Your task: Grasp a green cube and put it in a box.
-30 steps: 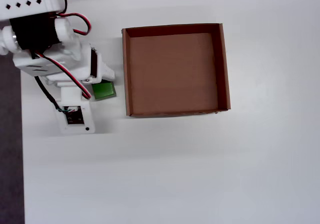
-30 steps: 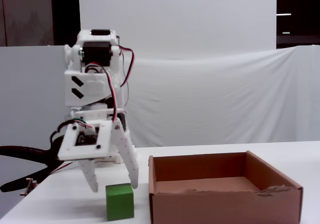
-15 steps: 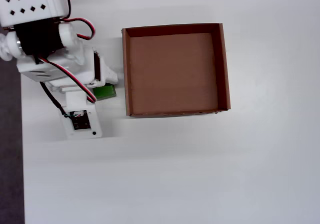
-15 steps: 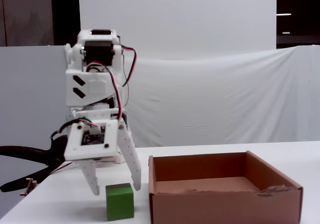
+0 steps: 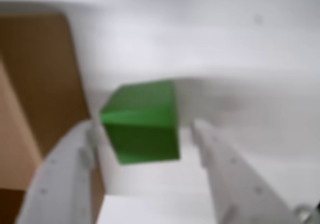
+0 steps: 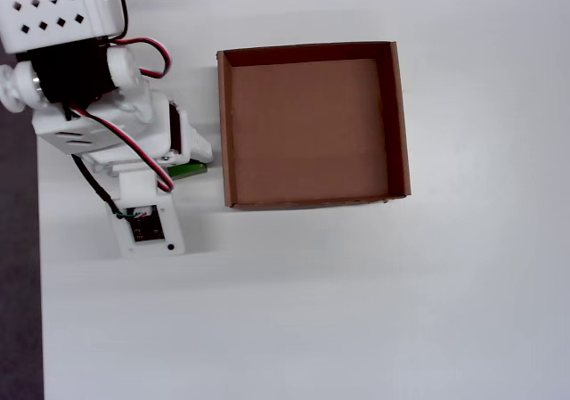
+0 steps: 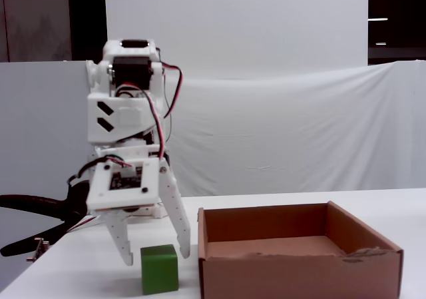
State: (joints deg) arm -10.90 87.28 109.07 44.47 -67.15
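Note:
Next, my gripper grabs the green cube by its opposite sides, to put it in the box.
The green cube sits on the white table just left of the box. My gripper is open and points down, with one white finger on each side of the cube's top, not closed on it. In the wrist view the cube lies between the two fingertips, with a gap on its right side; the box is at the left edge. From overhead only a sliver of the cube shows under the arm. The box is empty.
The arm's base stands at the table's top-left corner in the overhead view. The table's left edge runs beside it. A black clamp sticks out at the left in the fixed view. A white cloth backdrop hangs behind.

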